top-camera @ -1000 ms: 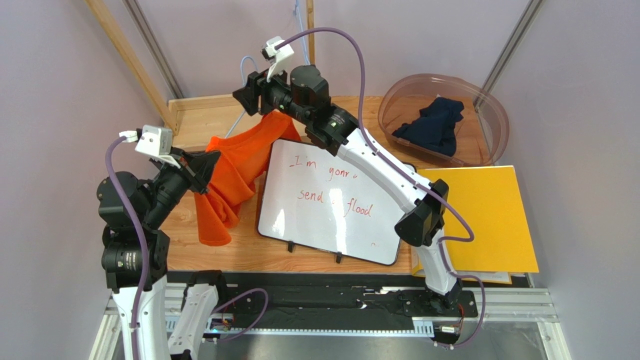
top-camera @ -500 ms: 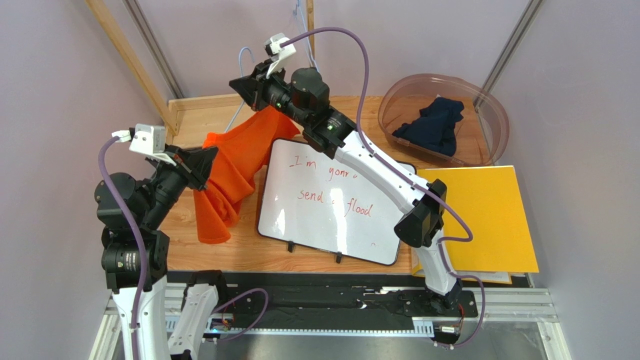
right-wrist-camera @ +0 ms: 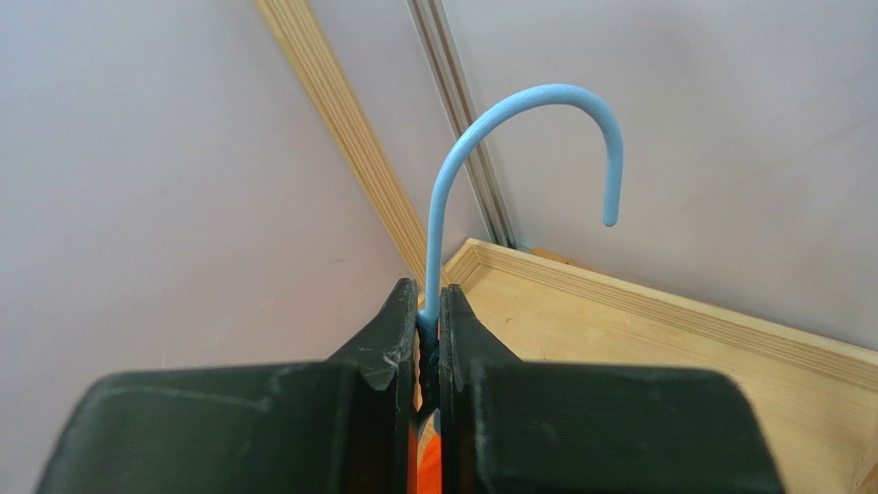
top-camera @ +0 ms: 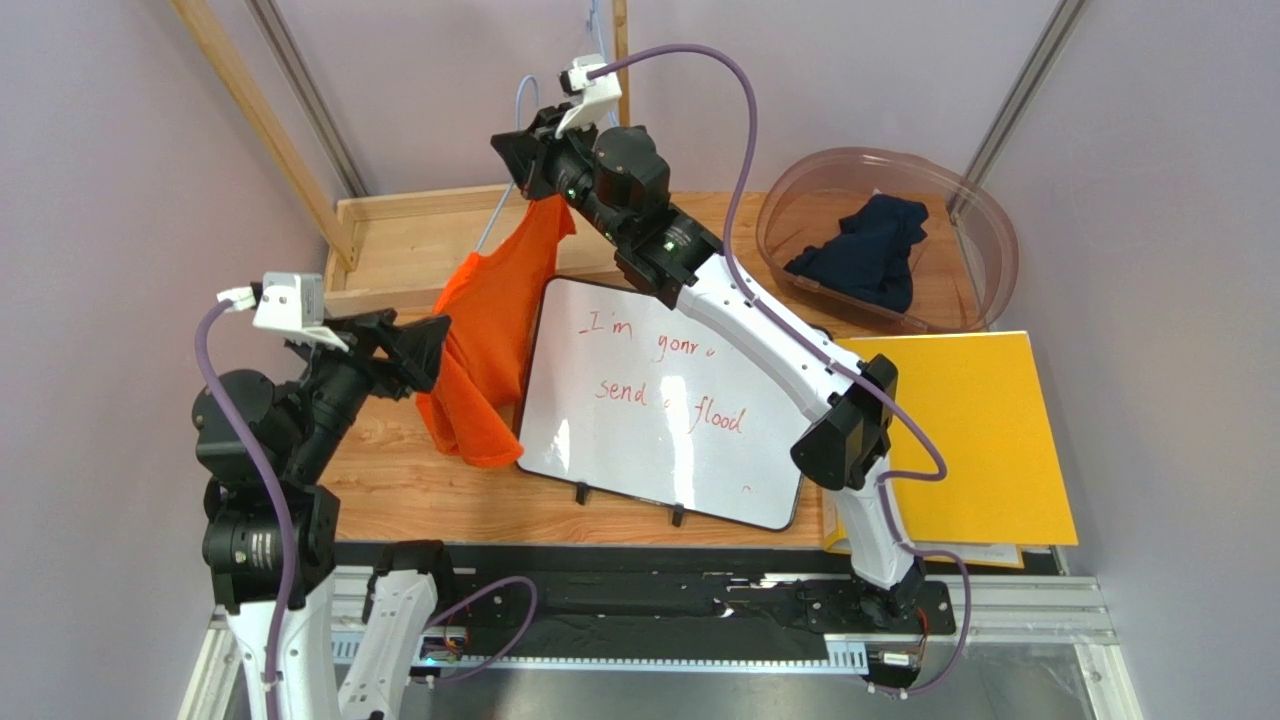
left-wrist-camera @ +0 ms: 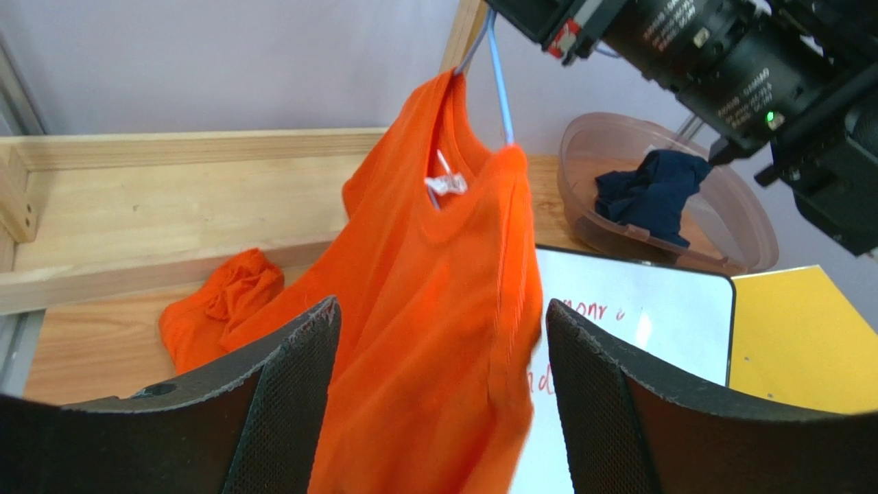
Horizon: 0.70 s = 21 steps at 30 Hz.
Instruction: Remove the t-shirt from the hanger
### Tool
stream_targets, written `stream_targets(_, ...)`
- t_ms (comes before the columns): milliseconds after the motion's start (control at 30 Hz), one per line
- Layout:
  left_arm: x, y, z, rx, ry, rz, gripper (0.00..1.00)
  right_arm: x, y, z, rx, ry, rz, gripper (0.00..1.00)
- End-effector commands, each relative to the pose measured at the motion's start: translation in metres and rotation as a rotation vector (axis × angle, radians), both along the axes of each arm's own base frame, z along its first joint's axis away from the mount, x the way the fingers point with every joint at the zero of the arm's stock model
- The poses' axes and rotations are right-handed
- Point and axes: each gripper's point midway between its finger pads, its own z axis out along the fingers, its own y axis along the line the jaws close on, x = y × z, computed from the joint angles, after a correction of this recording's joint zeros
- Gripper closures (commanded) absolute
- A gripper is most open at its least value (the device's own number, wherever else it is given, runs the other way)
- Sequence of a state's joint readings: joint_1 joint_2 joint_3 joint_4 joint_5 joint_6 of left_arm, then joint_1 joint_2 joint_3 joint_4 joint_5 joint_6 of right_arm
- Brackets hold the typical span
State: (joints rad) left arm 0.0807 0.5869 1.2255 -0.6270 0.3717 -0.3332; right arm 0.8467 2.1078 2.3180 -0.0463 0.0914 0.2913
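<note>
My left gripper is about to pull the orange t-shirt off the hanger. It will grab the t-shirt by its near sleeve (left-wrist-camera: 502, 334) and leave the hanger's wire (left-wrist-camera: 499, 87) free.
The orange t-shirt (top-camera: 489, 338) hangs on a light blue wire hanger (top-camera: 522, 102), its lower end draping down to the table by the whiteboard. My right gripper (top-camera: 529, 158) is shut on the hanger's neck just under the hook (right-wrist-camera: 515, 113), holding it up in the air; orange cloth shows below the jaws. In the left wrist view the t-shirt (left-wrist-camera: 433, 288) hangs straight ahead with the hanger's wire (left-wrist-camera: 499, 87) in its collar. My left gripper (left-wrist-camera: 441, 309) stands open, its fingers on either side of the hanging cloth, not clamped on it.
A whiteboard (top-camera: 661, 398) with red writing lies right of the shirt. A clear plastic tub (top-camera: 977, 225) holding dark blue cloth stands at the back right, a yellow folder (top-camera: 977, 435) in front of it. A wooden frame (top-camera: 391, 225) borders the back left.
My right gripper shut on the hanger's neck and moved it to the right, pulling the shirt along. My left gripper let go of the shirt and opened wide.
</note>
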Motion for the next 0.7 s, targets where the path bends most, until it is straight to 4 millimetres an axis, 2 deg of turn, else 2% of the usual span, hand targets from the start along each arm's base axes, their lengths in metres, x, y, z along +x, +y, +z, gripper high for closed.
stream_targets(0,-0.020,0.001,-0.032,0.034,0.062,0.003,0.21,-0.008,-0.024,0.070,0.180,-0.071,-0.021,1.00)
stream_targets(33,-0.027,-0.001,-0.032,0.032,0.045,-0.001,0.20,-0.009,-0.024,0.070,0.182,-0.069,-0.016,1.00)
stream_targets(133,-0.031,-0.004,-0.037,0.016,0.045,-0.013,0.19,-0.013,-0.022,0.070,0.196,-0.058,0.006,1.00)
stream_targets(167,-0.029,-0.003,-0.039,0.013,0.053,-0.010,0.19,-0.013,-0.020,0.065,0.195,-0.047,0.013,1.00)
stream_targets(267,-0.018,0.004,-0.045,0.016,0.092,0.025,0.21,-0.015,-0.023,0.067,0.211,-0.041,0.016,1.00)
stream_targets(333,-0.011,0.004,-0.044,0.015,0.112,0.020,0.26,-0.015,-0.022,0.067,0.216,-0.036,0.016,1.00)
stream_targets(367,-0.011,0.004,-0.040,0.014,0.106,0.020,0.39,-0.014,-0.023,0.068,0.217,-0.037,0.013,1.00)
stream_targets(433,-0.010,0.002,-0.037,0.013,0.099,0.013,0.51,-0.013,-0.024,0.068,0.214,-0.036,0.005,1.00)
stream_targets(467,-0.011,0.002,-0.036,0.011,0.098,0.013,0.63,-0.012,-0.024,0.067,0.217,-0.034,-0.002,1.00)
stream_targets(533,-0.015,0.004,-0.036,0.018,0.093,0.025,0.78,-0.011,-0.027,0.068,0.219,-0.030,-0.017,1.00)
stream_targets(567,-0.018,0.006,-0.033,0.019,0.087,0.035,0.93,-0.008,-0.030,0.068,0.222,-0.025,-0.039,1.00)
stream_targets(600,-0.022,0.008,-0.034,0.021,0.088,0.051,1.00,-0.007,-0.032,0.070,0.226,-0.024,-0.051,1.00)
stream_targets(667,-0.028,0.010,-0.029,0.024,0.072,0.068,1.00,-0.002,-0.036,0.066,0.221,-0.005,-0.087,1.00)
